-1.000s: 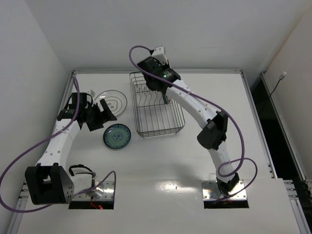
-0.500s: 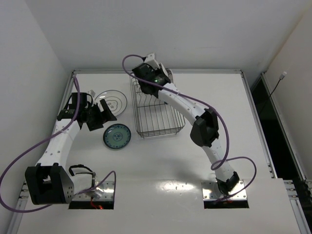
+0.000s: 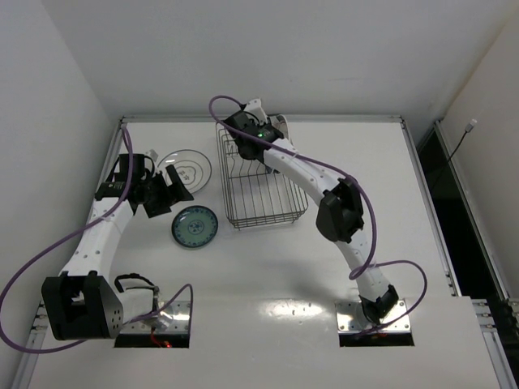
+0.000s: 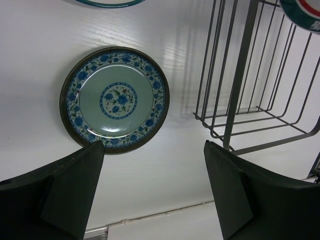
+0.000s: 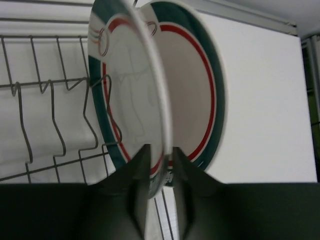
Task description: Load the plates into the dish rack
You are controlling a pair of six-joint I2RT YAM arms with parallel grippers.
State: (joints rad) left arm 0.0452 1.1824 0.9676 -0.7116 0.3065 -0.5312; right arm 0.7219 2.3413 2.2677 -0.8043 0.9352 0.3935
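My left gripper grips the white line-patterned plate (image 3: 185, 168) by its rim away from the rack next, since the opposite rim stays free for the right gripper's handover.
My right gripper (image 5: 161, 167) is shut on the lower rim of a white plate with green rim and red ring (image 5: 130, 90), held upright over the far end of the dish rack (image 3: 263, 194). A second green-rimmed plate (image 5: 192, 85) stands upright right behind it. In the top view the right gripper (image 3: 258, 138) is at the rack's far end. My left gripper (image 3: 166, 194) is open and empty above the table, between the white line-patterned plate (image 3: 185, 168) and the small teal plate (image 3: 195, 227). The teal plate (image 4: 115, 97) lies flat, left of the rack (image 4: 235, 90).
The rack's upright prongs (image 5: 55, 130) stand left of the held plate. The table's far edge and back wall run just behind the rack (image 3: 324, 120). The left wall is close beside the left arm (image 3: 105, 219).
My right arm has swung left and down over the far end of the rack, carrying the plate. The left arm and the two flat plates have not moved.
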